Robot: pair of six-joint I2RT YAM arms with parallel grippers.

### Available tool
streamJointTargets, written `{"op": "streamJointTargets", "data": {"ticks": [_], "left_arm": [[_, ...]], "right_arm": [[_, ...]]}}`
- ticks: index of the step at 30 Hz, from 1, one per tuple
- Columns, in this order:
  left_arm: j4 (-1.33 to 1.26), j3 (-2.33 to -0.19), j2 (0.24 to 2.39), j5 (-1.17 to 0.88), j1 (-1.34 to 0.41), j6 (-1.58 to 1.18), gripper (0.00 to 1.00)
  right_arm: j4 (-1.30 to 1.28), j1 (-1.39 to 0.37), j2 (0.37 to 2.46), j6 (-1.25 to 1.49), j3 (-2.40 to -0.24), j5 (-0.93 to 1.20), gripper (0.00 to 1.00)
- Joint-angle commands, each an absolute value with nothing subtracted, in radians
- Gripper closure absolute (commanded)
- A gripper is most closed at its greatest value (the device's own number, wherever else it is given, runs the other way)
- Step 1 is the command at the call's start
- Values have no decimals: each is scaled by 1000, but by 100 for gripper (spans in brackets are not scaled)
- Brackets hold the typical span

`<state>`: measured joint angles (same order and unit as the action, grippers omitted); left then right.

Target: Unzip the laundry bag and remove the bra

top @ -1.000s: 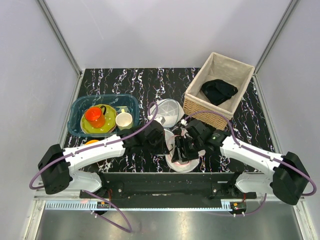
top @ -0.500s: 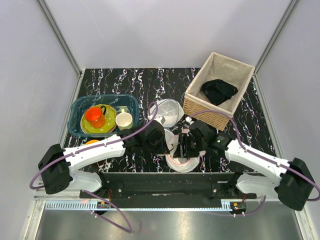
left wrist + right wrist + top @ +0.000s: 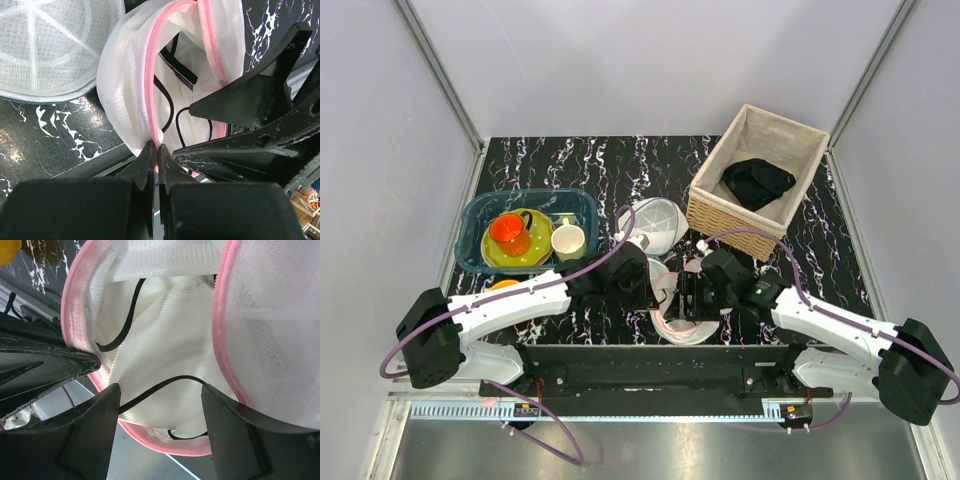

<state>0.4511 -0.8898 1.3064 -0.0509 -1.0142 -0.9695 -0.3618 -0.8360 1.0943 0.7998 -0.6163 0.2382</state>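
The loop bows out past the fingers of the robot's right gripper, so the gripper needs to move about 2 cm to the left first and then close on the black strap.
The laundry bag (image 3: 682, 328) lies unzipped near the table's front edge, its white mesh halves gaping along the pink rim (image 3: 152, 95). My left gripper (image 3: 156, 148) is shut on that pink rim at the bag's near edge; from above it (image 3: 655, 290) sits at the bag's left. Inside lies the bra (image 3: 165, 330), cream fabric with thin black straps, also showing as the bra (image 3: 192, 60) in the left wrist view. My right gripper (image 3: 160, 407) stands open at the bag's mouth, its fingers either side of a black strap, touching nothing I can see. From above, this gripper (image 3: 680, 298) is over the bag.
A white mesh dome (image 3: 655, 222) with a dark teal rim sits just behind the bag. A wicker basket (image 3: 715, 205) with a black garment stands at the back right. A teal bin (image 3: 480, 258) with a cup, a mug and a plate is at the left. An orange object (image 3: 503, 285) lies by the left arm.
The right arm has shifted slightly outward, its gripper staying at the bag's mouth. The left gripper has kept its hold on the rim.
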Motion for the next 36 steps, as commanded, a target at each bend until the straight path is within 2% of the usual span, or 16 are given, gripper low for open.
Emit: {"op": "streamJointTargets", "data": {"ticks": [1, 9, 16, 22, 25, 28, 33, 36], "left_arm": [[419, -887, 1296, -38, -1019, -976, 100], [402, -888, 1292, -54, -1019, -979, 100], [391, -893, 1315, -66, -1019, -979, 100], [387, -897, 1319, -71, -1019, -974, 100], [387, -899, 1321, -71, -1019, -974, 100], [387, -896, 1319, -72, -1019, -973, 100], [379, -894, 1316, -74, -1019, -971, 100], [377, -893, 1318, -75, -1019, -973, 100]], "right_arm": [[-307, -850, 1091, 805, -627, 258, 26], [-336, -856, 965, 785, -687, 236, 24], [-327, -874, 1064, 749, -666, 282, 26], [-301, -877, 1112, 741, -638, 285, 32], [-287, -879, 1130, 744, -634, 287, 39], [-279, -881, 1140, 744, -632, 282, 53], [-239, -881, 1163, 759, -618, 298, 58], [-239, -881, 1164, 762, -626, 295, 81]]}}
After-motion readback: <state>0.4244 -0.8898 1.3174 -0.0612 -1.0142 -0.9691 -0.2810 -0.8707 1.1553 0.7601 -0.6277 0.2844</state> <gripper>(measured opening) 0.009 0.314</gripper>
